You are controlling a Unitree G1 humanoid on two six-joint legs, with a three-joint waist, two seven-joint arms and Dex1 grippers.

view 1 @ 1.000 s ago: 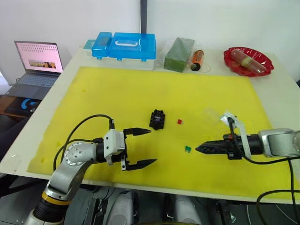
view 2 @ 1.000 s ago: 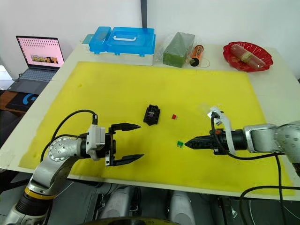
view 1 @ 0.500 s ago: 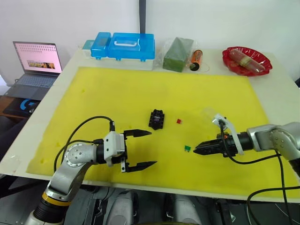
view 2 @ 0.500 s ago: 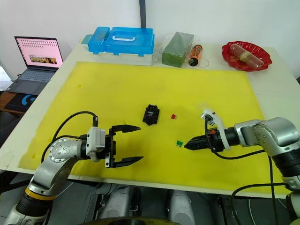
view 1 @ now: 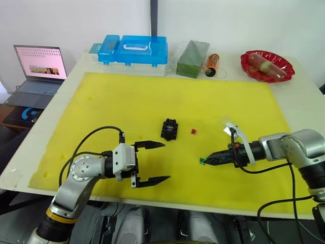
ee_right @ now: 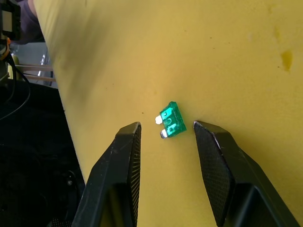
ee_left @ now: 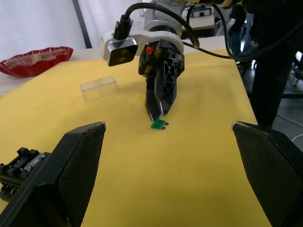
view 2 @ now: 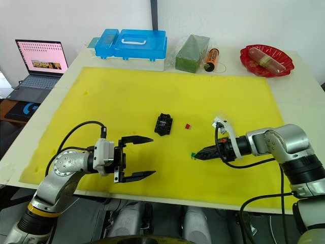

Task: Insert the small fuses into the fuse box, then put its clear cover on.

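The green fuse's metal prongs need to stay free to go into the fuse box [view 1: 170,129], so the robot's right gripper should grab the fuse by its plastic body [view 1: 202,160].
The black fuse box [view 1: 170,129] rests mid-mat, with a red fuse [view 1: 193,131] just to its right. A green fuse [ee_right: 171,119] lies flat on the yellow mat [view 1: 152,96] nearer the front. My right gripper [view 1: 205,161] is down at this green fuse, open, one fingertip [ee_right: 132,130] on each side and neither touching it. The clear cover [ee_left: 98,88] sits on the mat just behind the right wrist. My left gripper [view 1: 166,161] hovers wide open and empty in front of the fuse box, left of the green fuse.
Along the table's far edge stand a blue plastic case [view 1: 134,49], a green block [view 1: 193,58], an orange cylinder [view 1: 214,64] and a red bowl [view 1: 267,65]. A laptop [view 1: 40,68] sits off the table to the left.
My right gripper has come down toward the mat until its tips flank the green fuse. The left arm has stayed put.
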